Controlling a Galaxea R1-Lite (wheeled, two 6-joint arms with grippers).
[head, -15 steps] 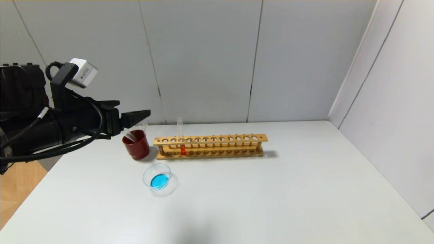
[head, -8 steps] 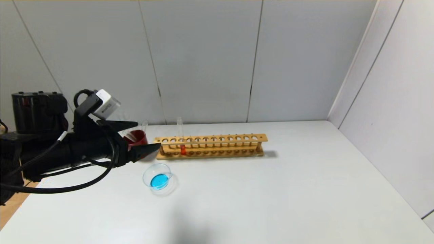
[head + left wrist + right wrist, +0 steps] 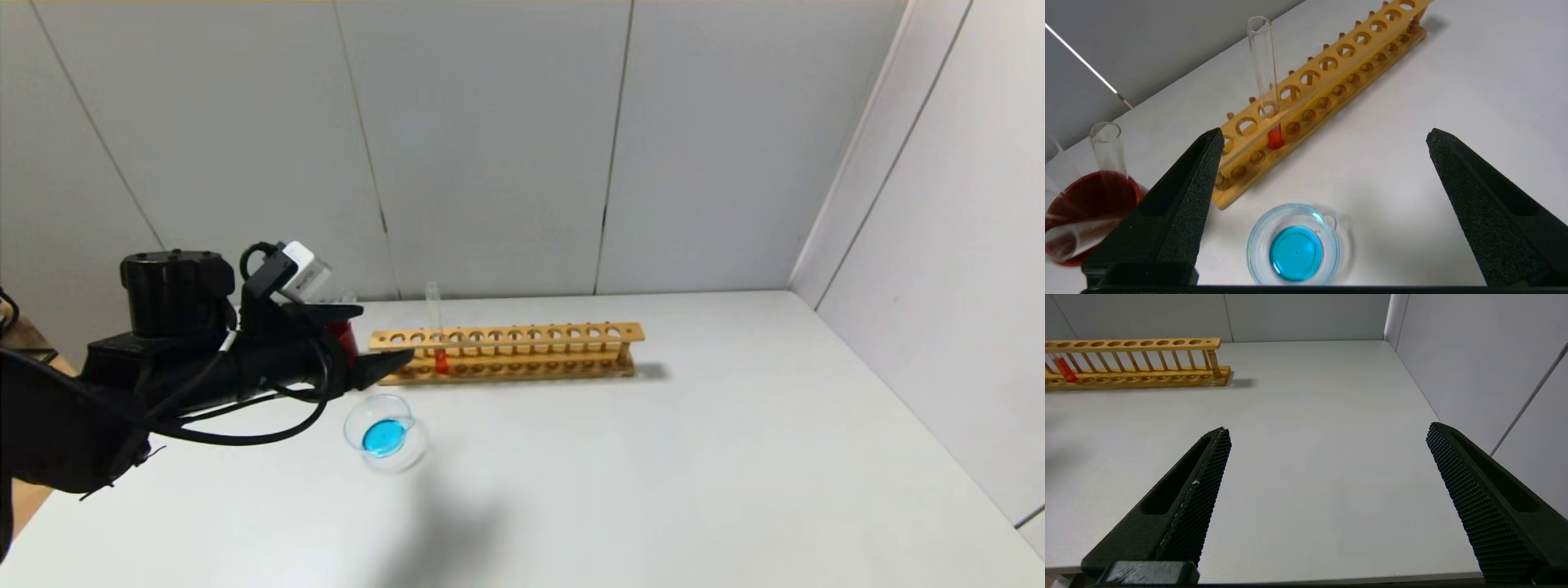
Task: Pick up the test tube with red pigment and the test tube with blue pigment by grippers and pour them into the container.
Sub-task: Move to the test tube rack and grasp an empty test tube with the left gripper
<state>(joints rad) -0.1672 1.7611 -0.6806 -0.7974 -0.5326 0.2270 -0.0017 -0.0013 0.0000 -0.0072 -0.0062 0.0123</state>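
Note:
I should next grab the test tube by the bare glass above the rack (image 3: pixel 436 314) (image 3: pixel 1265 71) with my left gripper, because the wooden rack closes around the tube's lower end.
The test tube with red pigment (image 3: pixel 435 331) stands upright in the wooden rack (image 3: pixel 522 335), near its left end; it also shows in the left wrist view (image 3: pixel 1265 81). The container (image 3: pixel 351 426), a clear glass dish (image 3: pixel 1254 245), holds teal-blue liquid and sits in front of the rack. No tube with blue pigment shows. My left gripper (image 3: pixel 385 333) is open and empty, hovering by the rack's left end, just behind and above the dish (image 3: pixel 1325 130). My right gripper (image 3: pixel 1327 428) is open and empty over the table's near right part, out of the head view.
A dark red cup (image 3: pixel 1090 200) with plain clear tubes leaning in it stands left of the rack, mostly hidden behind my left gripper in the head view. Grey walls close the back and right. The table's left edge lies under my left arm.
My left arm has come down and moved right, from above the red cup to the rack's left end above the dish. Its fingers stay open. Nothing on the table moved.

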